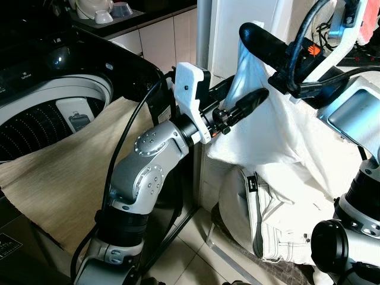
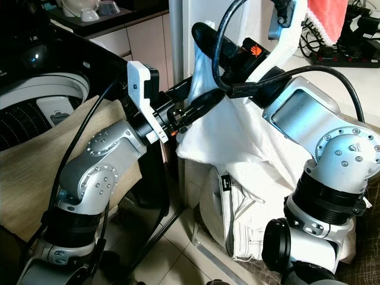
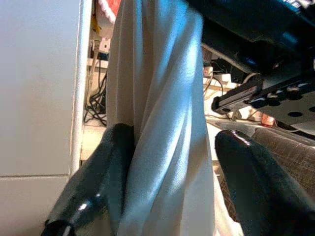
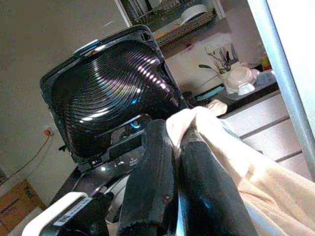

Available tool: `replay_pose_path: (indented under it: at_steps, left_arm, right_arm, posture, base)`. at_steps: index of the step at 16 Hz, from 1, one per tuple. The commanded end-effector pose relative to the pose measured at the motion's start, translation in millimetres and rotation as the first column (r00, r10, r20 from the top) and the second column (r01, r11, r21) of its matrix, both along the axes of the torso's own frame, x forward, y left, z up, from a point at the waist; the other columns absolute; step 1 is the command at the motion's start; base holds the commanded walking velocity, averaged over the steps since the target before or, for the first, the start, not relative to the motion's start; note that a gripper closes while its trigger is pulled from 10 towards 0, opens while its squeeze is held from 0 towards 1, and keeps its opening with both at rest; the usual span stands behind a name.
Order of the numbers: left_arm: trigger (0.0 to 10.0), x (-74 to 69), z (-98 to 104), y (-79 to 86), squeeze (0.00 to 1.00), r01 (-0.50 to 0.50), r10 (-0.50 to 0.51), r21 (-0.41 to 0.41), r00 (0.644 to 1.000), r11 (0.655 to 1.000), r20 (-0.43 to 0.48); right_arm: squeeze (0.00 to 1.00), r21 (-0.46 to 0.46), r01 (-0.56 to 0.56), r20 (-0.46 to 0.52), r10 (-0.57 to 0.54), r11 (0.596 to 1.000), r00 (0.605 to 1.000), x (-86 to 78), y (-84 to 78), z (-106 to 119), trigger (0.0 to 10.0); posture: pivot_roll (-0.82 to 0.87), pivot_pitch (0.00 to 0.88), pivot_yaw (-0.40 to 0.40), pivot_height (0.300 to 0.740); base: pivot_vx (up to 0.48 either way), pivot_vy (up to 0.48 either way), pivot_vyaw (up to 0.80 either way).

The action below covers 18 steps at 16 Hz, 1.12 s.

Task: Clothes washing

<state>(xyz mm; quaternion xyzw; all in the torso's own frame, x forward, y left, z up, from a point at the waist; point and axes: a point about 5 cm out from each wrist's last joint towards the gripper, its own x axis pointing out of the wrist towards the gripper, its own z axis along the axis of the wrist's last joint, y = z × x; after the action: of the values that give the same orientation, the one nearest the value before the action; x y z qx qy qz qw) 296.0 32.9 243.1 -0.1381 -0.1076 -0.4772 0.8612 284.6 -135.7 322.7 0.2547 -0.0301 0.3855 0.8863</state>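
Note:
Next, my left gripper grabs the garment by its gathered part (image 1: 234, 94) (image 3: 170, 167) just below my right gripper, as its slack folds spread wide lower down.
A white garment (image 1: 279, 136) hangs from my right gripper (image 4: 170, 147), which is raised high and shut on its top edge. My left gripper (image 3: 174, 137) reaches across from the left at mid height. It is open, with the hanging cloth running between its two black fingers (image 3: 98, 187). One left finger (image 1: 246, 102) lies in front of the cloth; the other is behind it. At the left stands the black top-load washing machine (image 1: 53, 113) with its lid (image 4: 113, 83) up. A beige cloth (image 1: 65, 178) is draped over the machine's front edge.
More white clothing (image 1: 267, 219) is heaped low down under the hanging garment. A white post (image 1: 205, 29) rises behind my left gripper. Bowls sit on a dark counter (image 1: 104, 12) at the back. A pink towel (image 2: 326, 18) and a power strip (image 2: 338, 53) lie at the right.

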Motion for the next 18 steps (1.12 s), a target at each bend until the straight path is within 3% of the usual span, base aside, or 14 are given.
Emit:
replay_pose_path:
  at_steps: [1, 6, 9, 17, 18]
  left_arm:
    - [0.0, 2.2, -1, -0.5, 0.00, -0.006, 0.006, 0.011, 1.000, 1.000, -0.001]
    - [0.0, 7.9, -3, 5.3, 0.00, -0.028, 0.028, 0.017, 1.000, 0.999, 0.002]
    - [0.0, 15.3, -5, 10.4, 0.00, -0.092, 0.093, 0.028, 0.996, 0.995, -0.010]
    - [0.0, 16.2, -7, 15.9, 0.00, -0.117, 0.118, 0.022, 0.993, 0.993, -0.023]
    - [0.0, 17.6, -6, 17.5, 0.00, -0.131, 0.132, 0.015, 0.991, 0.991, -0.023]
  right_arm:
    - [0.00, 0.007, -0.014, 0.044, 0.014, 1.000, 0.999, -3.8, 2.0, 9, 0.0]
    - [0.00, 0.010, 0.002, 0.053, -0.003, 1.000, 0.999, -5.3, 2.7, 12, 0.0]
    - [0.00, 0.006, 0.014, 0.060, -0.014, 1.000, 0.998, -5.2, 2.7, 13, 0.0]
    - [0.00, 0.011, 0.011, 0.051, -0.011, 1.000, 0.999, -5.9, 3.1, 10, 0.0]
    - [0.00, 0.013, 0.003, 0.062, -0.004, 1.000, 0.998, -6.8, 2.9, 11, 3.9]
  posture:
    - [-0.12, 0.000, 0.039, 0.740]
    - [-0.14, 0.000, 0.061, 0.740]
    - [-0.13, 0.000, 0.070, 0.740]
    - [-0.12, 0.000, 0.058, 0.740]
    - [-0.12, 0.000, 0.059, 0.740]
  base:
    - [0.000, 0.000, 0.00]
    - [0.000, 0.000, 0.00]
    - [0.000, 0.000, 0.00]
    - [0.000, 0.000, 0.00]
    - [0.000, 0.000, 0.00]
